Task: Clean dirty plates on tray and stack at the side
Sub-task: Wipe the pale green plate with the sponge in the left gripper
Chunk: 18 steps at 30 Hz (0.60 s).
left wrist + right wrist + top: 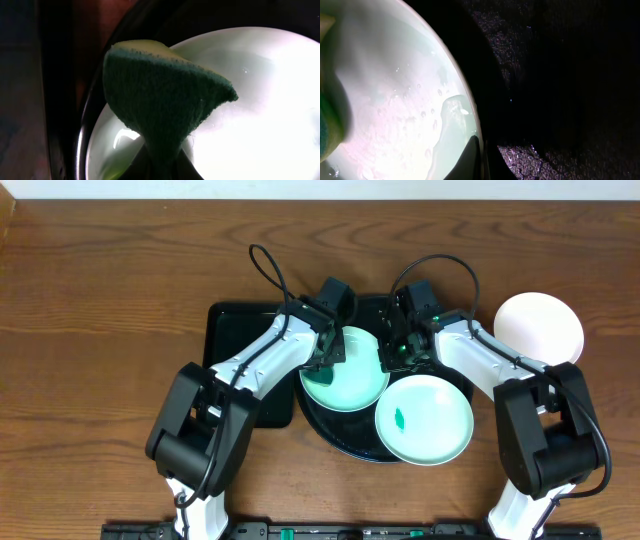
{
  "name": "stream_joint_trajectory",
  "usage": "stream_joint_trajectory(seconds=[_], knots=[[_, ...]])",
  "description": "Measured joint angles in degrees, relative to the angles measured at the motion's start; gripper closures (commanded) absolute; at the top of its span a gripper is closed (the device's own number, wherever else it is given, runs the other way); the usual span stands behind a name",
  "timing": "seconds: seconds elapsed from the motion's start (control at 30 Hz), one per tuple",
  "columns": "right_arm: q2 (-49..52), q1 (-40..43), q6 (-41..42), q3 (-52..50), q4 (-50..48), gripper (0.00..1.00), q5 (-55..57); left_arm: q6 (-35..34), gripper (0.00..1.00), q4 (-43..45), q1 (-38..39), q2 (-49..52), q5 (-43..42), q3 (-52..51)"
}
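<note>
The green sponge is ready for release from my left gripper now: the back mint plate lies directly below, so the sponge would rest on the plate.
Two pale mint plates lie on the round black tray. The back mint plate sits between both grippers. My left gripper is shut on a green sponge and holds it over that plate's left part. My right gripper is shut on the same plate's right rim; its wet surface shows droplets. The front mint plate bears a small green smear. The white plate lies on the table to the right, off the tray.
A rectangular black tray lies behind my left arm, left of the round tray. Brown wooden table surrounds everything. Cables loop above both wrists.
</note>
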<state>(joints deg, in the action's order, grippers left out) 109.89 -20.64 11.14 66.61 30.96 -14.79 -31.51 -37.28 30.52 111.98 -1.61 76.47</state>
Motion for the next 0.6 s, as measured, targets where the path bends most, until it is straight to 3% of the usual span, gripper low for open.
stream_joint_trajectory(seconds=[0.13, 0.27, 0.6], knots=[[0.00, 0.00, 0.00, 0.00, 0.00, 0.99, 0.00, 0.00, 0.92, 0.15, 0.35, 0.48, 0.42, 0.00], [0.00, 0.00, 0.00, 0.00, 0.00, 0.99, 0.00, 0.20, 0.75, 0.42, 0.94, 1.51, 0.94, 0.04], [0.00, -0.02, 0.00, 0.00, -0.11, 0.99, -0.07, -0.02, 0.74, -0.50, 0.98, 2.27, 1.14, 0.13]])
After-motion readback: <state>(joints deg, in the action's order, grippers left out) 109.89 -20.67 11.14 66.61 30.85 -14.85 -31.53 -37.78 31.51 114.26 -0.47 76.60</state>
